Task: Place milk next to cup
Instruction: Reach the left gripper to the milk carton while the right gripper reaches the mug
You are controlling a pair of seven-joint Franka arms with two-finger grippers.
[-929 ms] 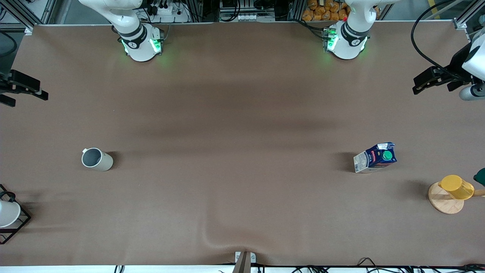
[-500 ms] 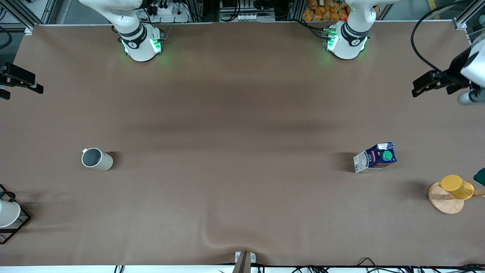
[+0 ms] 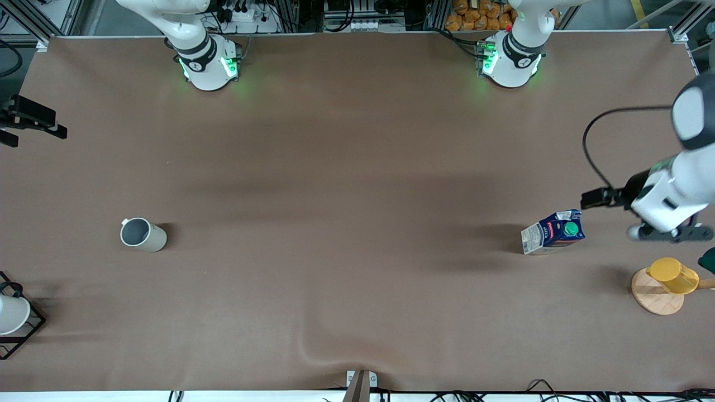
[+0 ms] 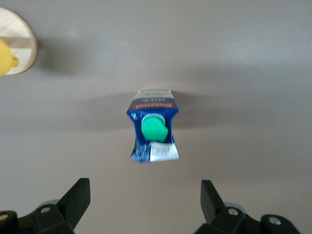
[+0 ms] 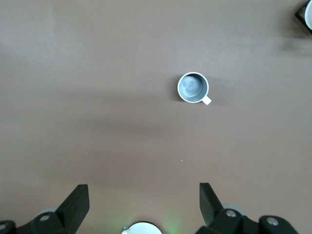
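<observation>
Next, my left gripper grabs the milk by its green-capped top end (image 3: 570, 228) to place it beside the cup (image 3: 143, 234).
The milk (image 3: 553, 231), a dark blue carton with a green cap, stands toward the left arm's end of the table. In the left wrist view the milk (image 4: 153, 131) lies ahead of my open, empty left gripper (image 4: 145, 202). In the front view my left gripper (image 3: 600, 199) hangs in the air close beside the milk without touching it. The cup (image 3: 143, 234), a pale grey mug, stands toward the right arm's end and also shows in the right wrist view (image 5: 193, 87). My right gripper (image 3: 42, 120) is open, empty and high over that end of the table (image 5: 144, 202), well away from the cup.
A yellow cup (image 3: 673, 274) hangs on a wooden mug stand with a round base nearer the front camera than the milk, at the left arm's end. A dark green thing (image 3: 708, 259) shows at that end. A white cup (image 3: 11, 315) sits in a black wire rack at the right arm's end.
My left arm has swung from over the table's edge down toward the milk, and its gripper now hangs beside it. The right arm has barely moved. The milk and the cup have not moved.
</observation>
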